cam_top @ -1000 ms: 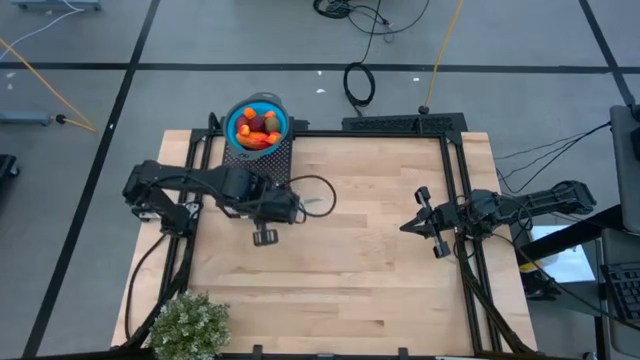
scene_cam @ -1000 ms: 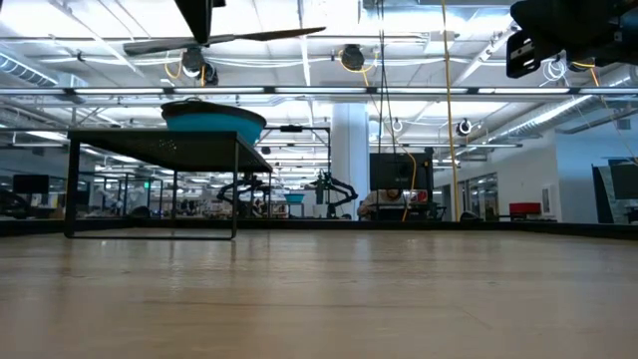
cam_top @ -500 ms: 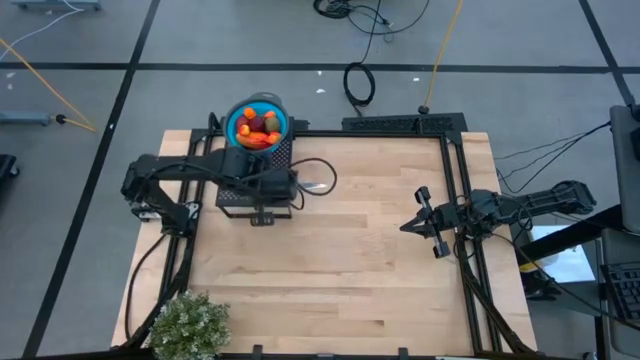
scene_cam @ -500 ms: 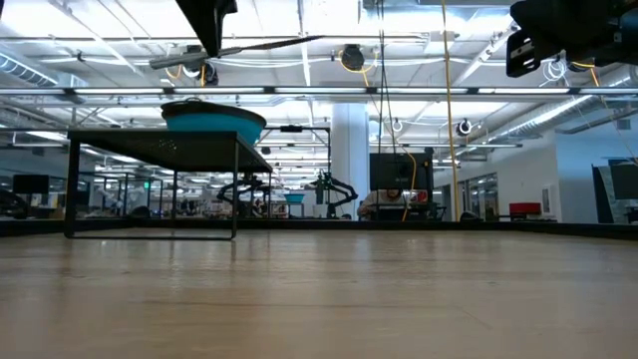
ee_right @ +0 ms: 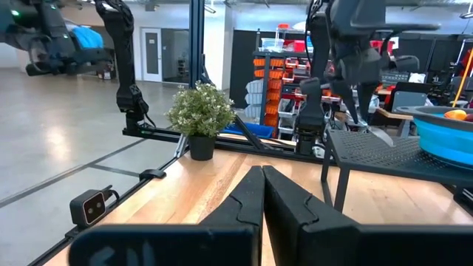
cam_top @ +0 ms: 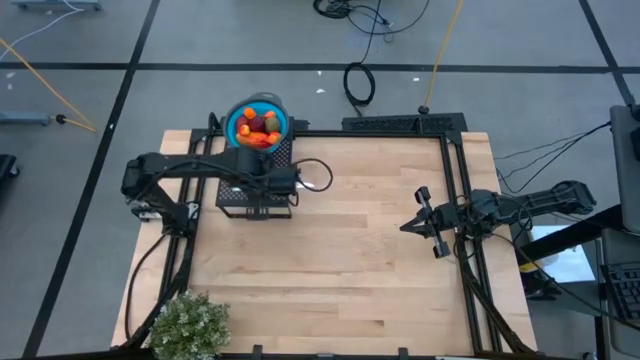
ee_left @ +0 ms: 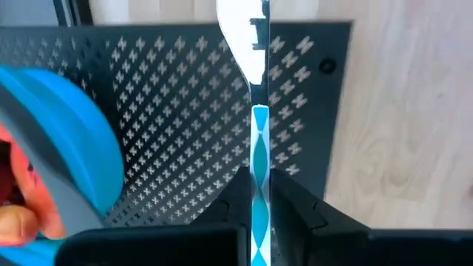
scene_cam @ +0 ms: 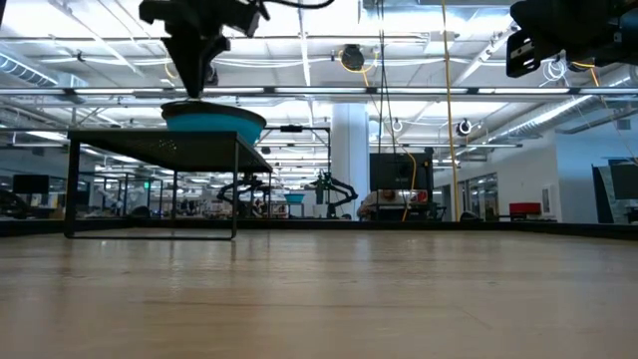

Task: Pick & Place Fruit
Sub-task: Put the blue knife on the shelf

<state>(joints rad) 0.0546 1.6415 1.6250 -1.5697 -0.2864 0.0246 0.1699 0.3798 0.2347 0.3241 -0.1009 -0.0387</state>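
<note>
The blade (ee_left: 246,37) sticks out past the stand's edge (ee_left: 295,24) in the left wrist view, so the knife moves inward, before my left gripper lets go of it.
The fruit (cam_top: 259,127) lies heaped in a blue bowl (cam_top: 243,112) on a black perforated stand (cam_top: 232,203) at the table's far left. The left wrist view shows fruit (ee_left: 13,214) at the bowl's edge. My left gripper (ee_left: 259,174) hangs over the stand beside the bowl (scene_cam: 213,122), pointing down and shut on a slim blue-handled knife (ee_left: 259,140). My right gripper (cam_top: 408,226) waits above the table's right side, shut and touching nothing (ee_right: 262,185). My left gripper pinches the knife's blue handle (ee_left: 260,159) between its two fingers, coming from above with the knife lying level across them. The white blade (ee_left: 242,44) sticks out past the fingertips over the stand's perforated top. Whether the tip touches the stand cannot be told.
A bushy green plant (cam_top: 188,325) stands at the table's near left corner. Black frame rails (cam_top: 455,200) run along the table's sides. Bare wood (cam_top: 340,260) stretches between the two arms. Cables lie on the floor beyond the far edge.
My left gripper has moved toward the table's far edge, over the stand, still pointing down. The knife in it has been carried along with it beside the bowl.
</note>
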